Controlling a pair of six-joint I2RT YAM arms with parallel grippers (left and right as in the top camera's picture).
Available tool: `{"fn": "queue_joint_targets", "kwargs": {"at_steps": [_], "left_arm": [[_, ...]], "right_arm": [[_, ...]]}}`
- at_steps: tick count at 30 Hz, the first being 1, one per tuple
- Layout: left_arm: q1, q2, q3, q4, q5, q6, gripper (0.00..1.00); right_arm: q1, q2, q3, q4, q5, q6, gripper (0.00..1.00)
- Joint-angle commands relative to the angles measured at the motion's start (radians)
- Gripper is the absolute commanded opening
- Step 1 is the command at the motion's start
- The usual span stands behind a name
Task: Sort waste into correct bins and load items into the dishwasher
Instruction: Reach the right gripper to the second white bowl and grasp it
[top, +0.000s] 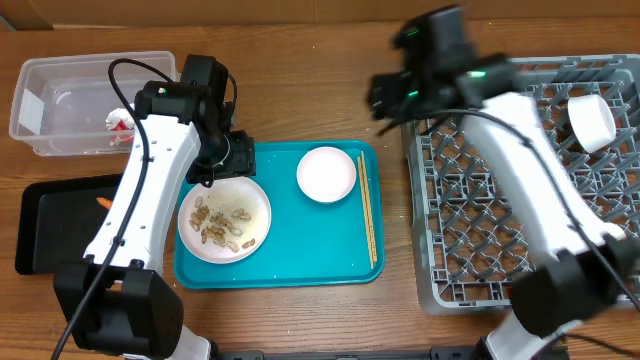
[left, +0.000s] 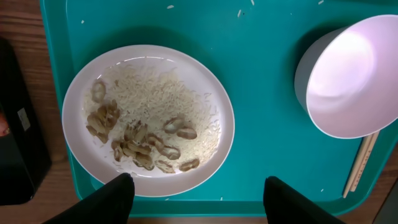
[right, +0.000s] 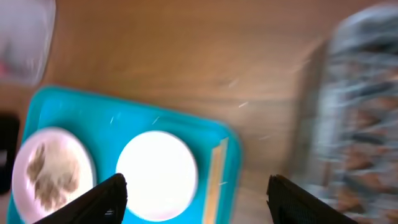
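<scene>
My right gripper should next grab the empty white bowl (top: 326, 173) by its rim on the chopsticks side, to tilt it into the dishwasher.
A white plate (top: 224, 219) of rice and peanut shells sits on the left of the teal tray (top: 300, 265); it also shows in the left wrist view (left: 148, 118). An empty white bowl (top: 326, 173) sits at the tray's back, with wooden chopsticks (top: 366, 210) along the right edge. My left gripper (left: 196, 199) is open and empty, over the plate's back rim. My right gripper (right: 196, 199) is open and empty, high above the table between tray and rack; its view is blurred. A white cup (top: 592, 120) lies in the grey dishwasher rack (top: 440, 200).
A clear plastic bin (top: 60, 100) with a red-and-white scrap stands at the back left. A black bin (top: 50, 225) holding an orange bit sits left of the tray. Loose rice grains dot the tray.
</scene>
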Motion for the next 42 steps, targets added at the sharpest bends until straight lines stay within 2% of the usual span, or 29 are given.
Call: {"fn": "queue_joint_targets", "kwargs": {"at_steps": [1,8,11,18,21,25,36,42], "left_arm": [[0.005,-0.026,0.018,0.000,0.006,-0.010,0.69],[0.005,-0.026,0.018,0.000,0.006,-0.010,0.69],[0.005,-0.026,0.018,0.000,0.006,-0.010,0.69],[0.005,-0.026,0.018,0.000,0.006,-0.010,0.69],[0.005,-0.026,0.018,0.000,0.006,-0.010,0.69],[0.005,-0.026,0.018,0.000,0.006,-0.010,0.69],[0.005,-0.026,0.018,-0.006,0.006,-0.010,0.69],[0.005,-0.026,0.018,-0.007,0.006,-0.010,0.69]], "right_arm": [[0.051,0.069,-0.010,-0.010,0.001,0.069,0.74],[0.079,0.218,-0.010,-0.053,0.040,0.152,0.68],[0.079,0.264,-0.011,-0.069,0.003,0.151,0.60],[0.095,0.304,-0.049,-0.066,-0.086,0.151,0.58],[0.100,0.305,-0.081,-0.058,-0.086,0.152,0.47],[0.100,0.309,-0.093,-0.051,-0.071,0.174,0.27],[0.100,0.311,-0.113,-0.052,-0.072,0.206,0.24],[0.100,0.311,-0.135,-0.025,-0.072,0.226,0.08]]}}
